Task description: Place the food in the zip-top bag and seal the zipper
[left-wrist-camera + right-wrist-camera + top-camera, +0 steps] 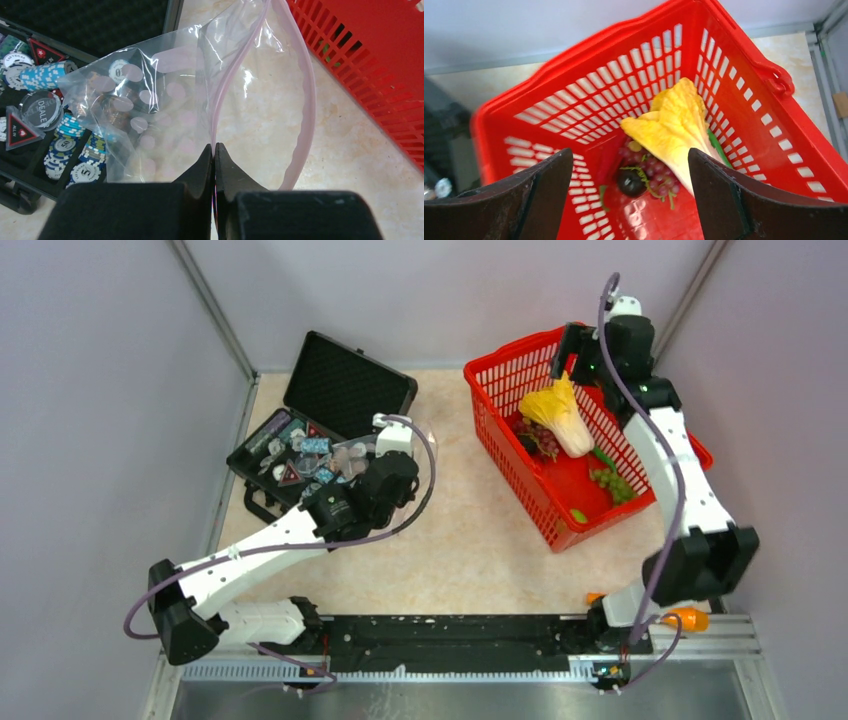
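Note:
I should next take the yellow leafy bunch with my right gripper by its yellow leaf end [551, 402] [672, 117], so the bunch's pale end goes into the zip-top bag first.
The clear zip-top bag [175, 90] hangs open in front of my left gripper [214, 150], which is shut on one side of its pale pink zipper [227, 85]; the other zipper lip [304, 115] bows out to the right. In the top view the left gripper [385, 465] is beside the black case. The food lies in the red basket [500, 430]: a yellow leafy bunch [560, 410], red-purple grapes [543, 440], green grapes [612, 483], a small green fruit [578, 515]. My right gripper [631, 165] is open above the basket, over the grapes [659, 172] and the yellow bunch [674, 125].
An open black case [300, 455] of poker chips [45, 75] sits at the back left, partly behind the bag. The basket wall [370, 65] rises right of the bag. Grey walls enclose the table; a metal rail runs along the near edge.

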